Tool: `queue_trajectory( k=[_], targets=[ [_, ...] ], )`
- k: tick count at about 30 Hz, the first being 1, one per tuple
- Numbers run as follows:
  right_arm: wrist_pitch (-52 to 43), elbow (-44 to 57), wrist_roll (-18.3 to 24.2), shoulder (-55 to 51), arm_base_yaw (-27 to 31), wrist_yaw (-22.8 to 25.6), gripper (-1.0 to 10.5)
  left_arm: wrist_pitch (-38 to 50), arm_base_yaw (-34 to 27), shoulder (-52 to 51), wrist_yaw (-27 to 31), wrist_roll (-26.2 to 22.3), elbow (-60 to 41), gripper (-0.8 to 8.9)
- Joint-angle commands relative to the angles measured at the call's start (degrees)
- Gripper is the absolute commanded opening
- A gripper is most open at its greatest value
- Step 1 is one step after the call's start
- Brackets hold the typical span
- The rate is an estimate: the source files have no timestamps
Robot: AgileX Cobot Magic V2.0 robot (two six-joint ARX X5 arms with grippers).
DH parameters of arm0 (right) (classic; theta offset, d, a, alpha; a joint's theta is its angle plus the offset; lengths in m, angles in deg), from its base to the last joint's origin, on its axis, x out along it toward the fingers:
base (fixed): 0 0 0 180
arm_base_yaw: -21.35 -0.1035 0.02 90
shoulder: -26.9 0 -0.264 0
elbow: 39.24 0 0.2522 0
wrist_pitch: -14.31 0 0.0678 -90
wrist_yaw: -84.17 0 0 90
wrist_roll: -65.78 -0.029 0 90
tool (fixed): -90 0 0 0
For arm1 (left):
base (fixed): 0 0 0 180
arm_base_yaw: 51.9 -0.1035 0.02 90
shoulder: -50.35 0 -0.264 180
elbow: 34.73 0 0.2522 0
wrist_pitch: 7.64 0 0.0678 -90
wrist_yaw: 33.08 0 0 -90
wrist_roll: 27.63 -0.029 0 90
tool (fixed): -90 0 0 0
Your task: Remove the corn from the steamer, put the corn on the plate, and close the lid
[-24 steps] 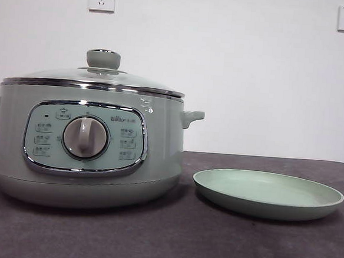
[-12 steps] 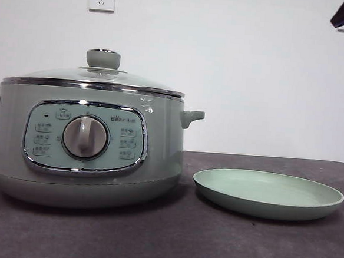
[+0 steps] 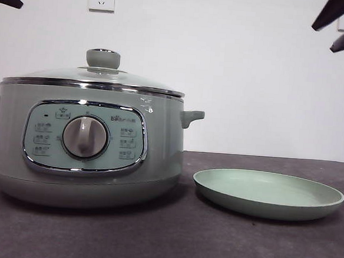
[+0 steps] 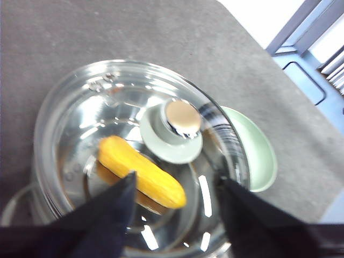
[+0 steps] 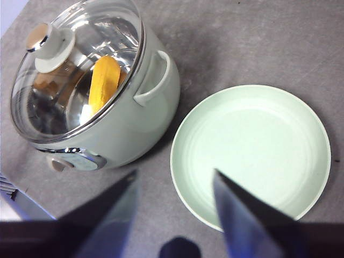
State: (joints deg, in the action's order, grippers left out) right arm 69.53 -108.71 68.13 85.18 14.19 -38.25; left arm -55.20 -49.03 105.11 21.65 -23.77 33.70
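Note:
The left gripper should next take hold of the lid by its round knob [image 4: 183, 117], so that it can get to the corn [image 4: 141, 172].
The sage-green steamer [image 3: 88, 147] stands on the left of the table with its glass lid [image 3: 96, 76] shut on it. The yellow corn [image 4: 141, 172] lies inside and shows through the glass in the left wrist view and in the right wrist view [image 5: 104, 81]. The pale-green plate [image 3: 268, 195] lies empty to the steamer's right. My left gripper [image 4: 174, 207] is open, high above the lid and its knob [image 4: 180, 129]. My right gripper [image 5: 174, 207] is open, high above the plate's near rim [image 5: 185, 177]. In the front view, black jaw tips show at both top corners.
The table top is dark grey [image 3: 211, 244]. A white wall with two sockets stands behind it. The steamer's side handle [image 5: 156, 78] faces the plate, with a narrow gap between pot and plate.
Both grippers have come down into the front view's top corners; a second ago neither showed. The steamer, lid and plate have not moved.

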Motion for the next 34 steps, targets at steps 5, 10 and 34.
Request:
queue_trajectory(
  k=[5, 10, 34],
  targets=[
    [-2.5, -0.1, -1.7, 0.3, -0.1, 0.0, 4.7, 0.8, 7.8, 6.8, 10.2, -1.3, 7.7, 4.27],
    [-2.8, -0.1, -2.1, 0.3, -0.1, 0.0, 4.7, 0.7, 14.3, 12.7, 17.1, -3.1, 12.0, 4.27],
    [-2.7, -0.1, -2.1, 0.3, -0.1, 0.0, 4.7, 1.8, 22.7, 25.7, 29.1, -5.5, 13.8, 0.99]
  ],
)
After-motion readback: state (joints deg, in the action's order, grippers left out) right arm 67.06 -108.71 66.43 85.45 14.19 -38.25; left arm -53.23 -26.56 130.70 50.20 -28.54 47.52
